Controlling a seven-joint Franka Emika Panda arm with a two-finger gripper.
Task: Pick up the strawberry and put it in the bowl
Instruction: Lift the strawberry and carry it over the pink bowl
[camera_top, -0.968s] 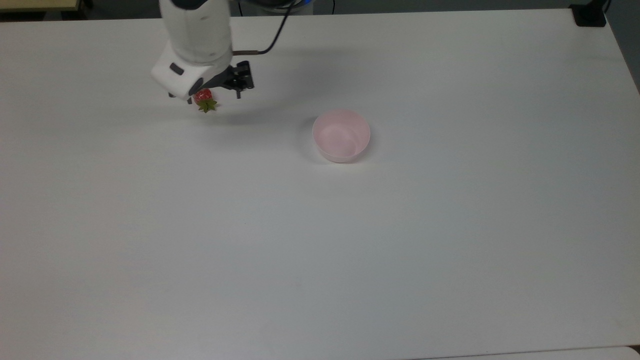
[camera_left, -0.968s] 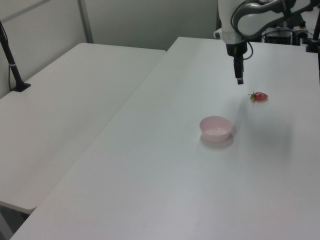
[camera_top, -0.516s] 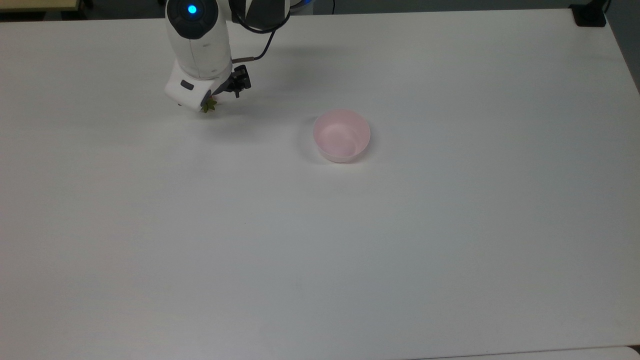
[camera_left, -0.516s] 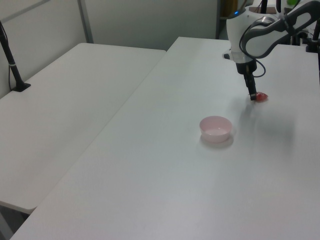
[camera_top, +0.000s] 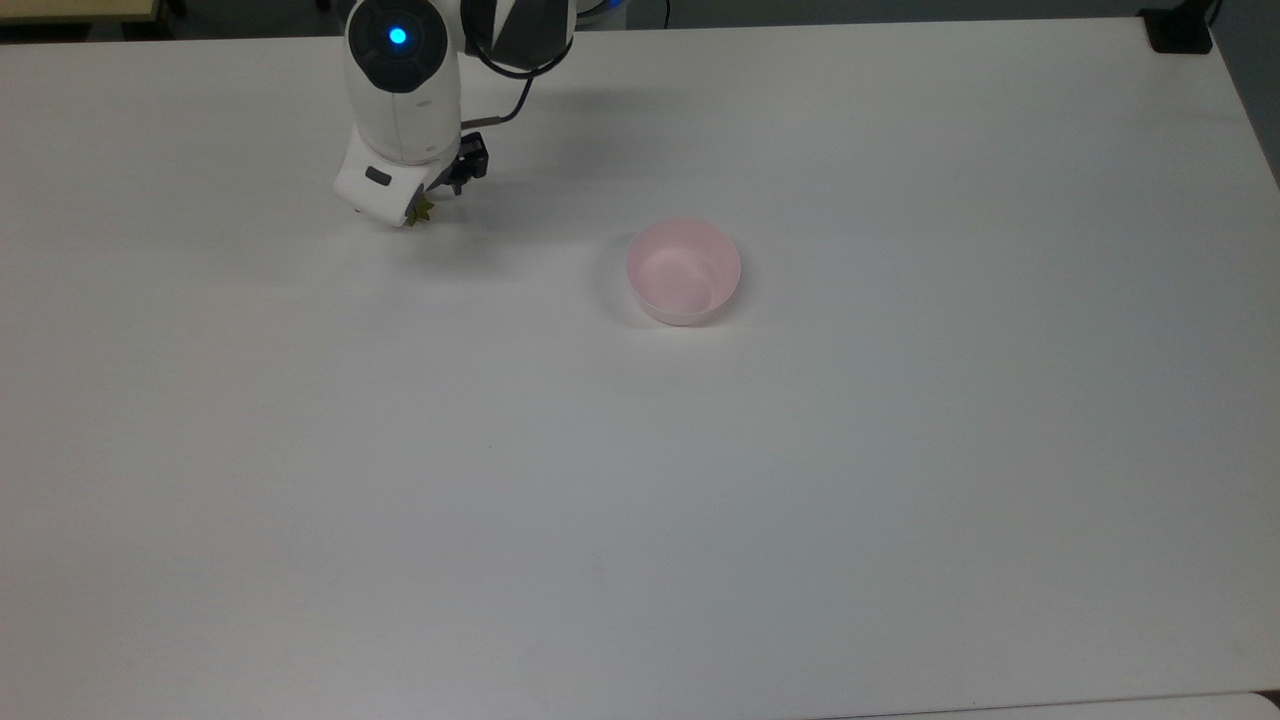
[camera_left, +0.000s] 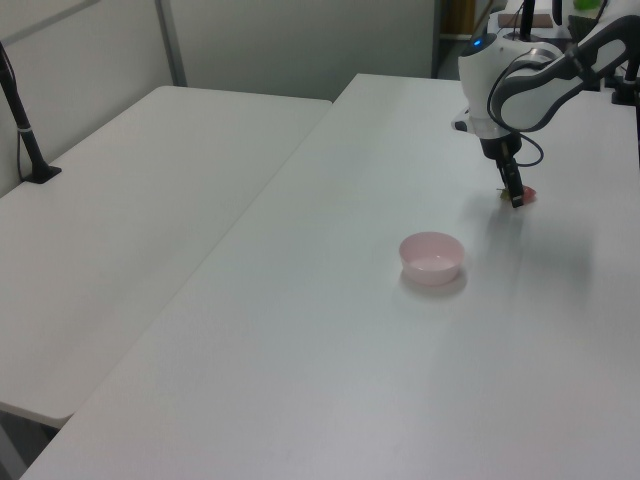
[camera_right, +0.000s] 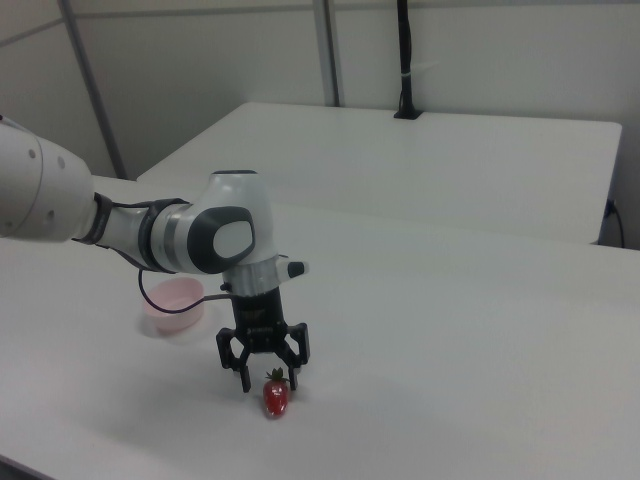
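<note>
The strawberry needs to go in the pink bowl (camera_left: 432, 257), so my gripper will grab it by its red body (camera_left: 528, 194) next.
The red strawberry (camera_right: 276, 394) lies on the white table with its green cap pointing away in the right view. My gripper (camera_right: 270, 381) is low over it, open, with one black finger on each side of the fruit and a gap still showing. In the top view the white hand (camera_top: 385, 185) covers the fruit, and just the green leaf tips (camera_top: 421, 211) stick out. In the left view the gripper (camera_left: 516, 198) reaches down to the strawberry (camera_left: 528, 193). The pale pink bowl (camera_top: 683, 270) stands upright and holds nothing, well to the top view's right of the gripper.
The white table (camera_top: 640, 500) is bare around the bowl and towards the top view's bottom. A second white table (camera_left: 150, 200) adjoins it on the left view's left. A black post (camera_left: 25, 130) stands on that table.
The gripper has come down from above the table and across to the strawberry, and now straddles it. The strawberry and the bowl have stayed in place.
</note>
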